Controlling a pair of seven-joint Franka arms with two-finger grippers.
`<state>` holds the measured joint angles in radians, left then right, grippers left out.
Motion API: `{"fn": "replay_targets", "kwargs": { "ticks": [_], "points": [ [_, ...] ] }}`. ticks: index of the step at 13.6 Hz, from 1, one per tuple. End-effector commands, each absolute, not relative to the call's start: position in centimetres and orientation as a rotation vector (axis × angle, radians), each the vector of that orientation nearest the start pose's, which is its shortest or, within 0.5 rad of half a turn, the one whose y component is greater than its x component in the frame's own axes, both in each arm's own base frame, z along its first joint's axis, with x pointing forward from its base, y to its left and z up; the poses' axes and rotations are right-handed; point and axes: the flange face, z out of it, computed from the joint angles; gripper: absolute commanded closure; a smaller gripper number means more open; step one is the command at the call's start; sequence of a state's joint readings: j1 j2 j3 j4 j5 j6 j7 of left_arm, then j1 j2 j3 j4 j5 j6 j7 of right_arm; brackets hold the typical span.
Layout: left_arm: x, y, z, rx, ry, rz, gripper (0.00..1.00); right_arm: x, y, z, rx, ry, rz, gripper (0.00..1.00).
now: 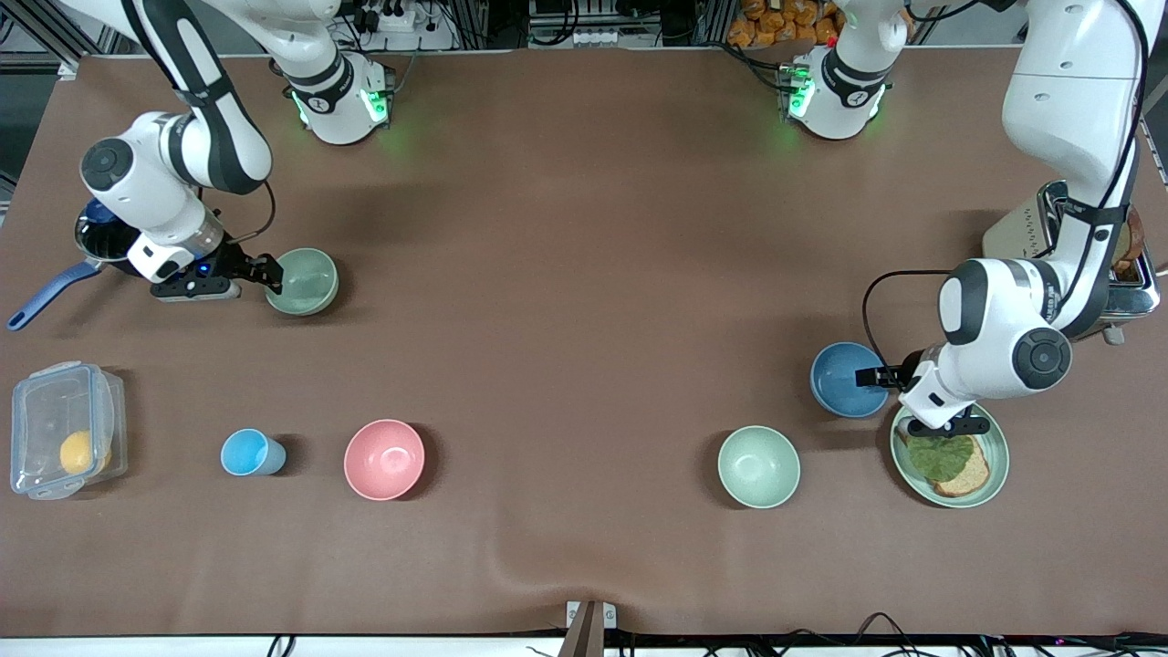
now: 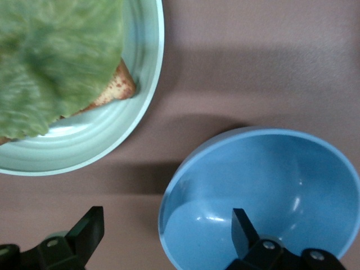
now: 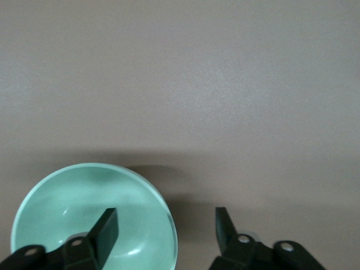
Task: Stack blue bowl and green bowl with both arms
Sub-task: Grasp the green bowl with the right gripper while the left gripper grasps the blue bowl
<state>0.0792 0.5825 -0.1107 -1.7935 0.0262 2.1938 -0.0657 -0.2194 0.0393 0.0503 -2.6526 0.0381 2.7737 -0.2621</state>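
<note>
The blue bowl needs to be stacked with the green bowl (image 1: 304,282). My left gripper will grab the blue bowl by its rim (image 1: 816,372) next.
The green bowl (image 1: 304,282) stands toward the right arm's end of the table. My right gripper (image 1: 271,271) is open at its rim. In the right wrist view the gripper (image 3: 166,225) straddles the rim, one finger inside the green bowl (image 3: 67,197) and one outside. The blue bowl (image 1: 847,379) stands toward the left arm's end, beside the sandwich plate. My left gripper (image 1: 878,376) is open at its rim. In the left wrist view the gripper (image 2: 167,225) straddles the rim, one finger inside the blue bowl (image 2: 270,185).
A paler mint bowl (image 1: 758,466), a pink bowl (image 1: 384,459) and a light-blue cup (image 1: 251,453) stand nearer the front camera. A green plate (image 1: 996,470) with a sandwich lies beside the blue bowl. A toaster (image 1: 1031,233), a blue-handled pan (image 1: 46,297) and a plastic box (image 1: 64,443) stand at the ends.
</note>
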Motion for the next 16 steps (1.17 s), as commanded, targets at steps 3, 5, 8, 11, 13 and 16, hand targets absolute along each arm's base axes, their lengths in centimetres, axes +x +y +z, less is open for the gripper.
{"fn": "replay_targets", "kwargs": {
  "ticks": [3, 5, 8, 11, 13, 16],
  "points": [
    [63.0, -1.8, 19.7, -3.149, -0.020, 0.312, 0.81, 41.5, -7.3, 21.0, -3.140, -0.097, -0.184, 0.80],
    [63.3, -1.8, 20.2, -3.152, -0.025, 0.296, 1.00, 41.5, -7.2, 21.0, -3.139, -0.099, -0.181, 1.00],
    [63.3, -1.8, 20.2, -3.153, -0.029, 0.296, 1.00, 41.6, -7.1, 21.8, -3.137, -0.110, -0.172, 1.00],
    [63.6, -1.6, 21.1, -3.161, -0.040, 0.273, 1.00, 41.6, -6.7, 23.1, -3.128, -0.105, -0.099, 1.00],
    [63.8, -1.3, 22.3, -3.165, -0.049, 0.241, 1.00, 41.9, -5.9, 23.8, -3.112, 0.000, -0.027, 1.00],
    [64.3, -1.0, 25.8, -3.168, -0.040, 0.156, 1.00, 42.7, -2.6, 25.9, -3.088, 0.135, 0.022, 1.00]
  ]
}}
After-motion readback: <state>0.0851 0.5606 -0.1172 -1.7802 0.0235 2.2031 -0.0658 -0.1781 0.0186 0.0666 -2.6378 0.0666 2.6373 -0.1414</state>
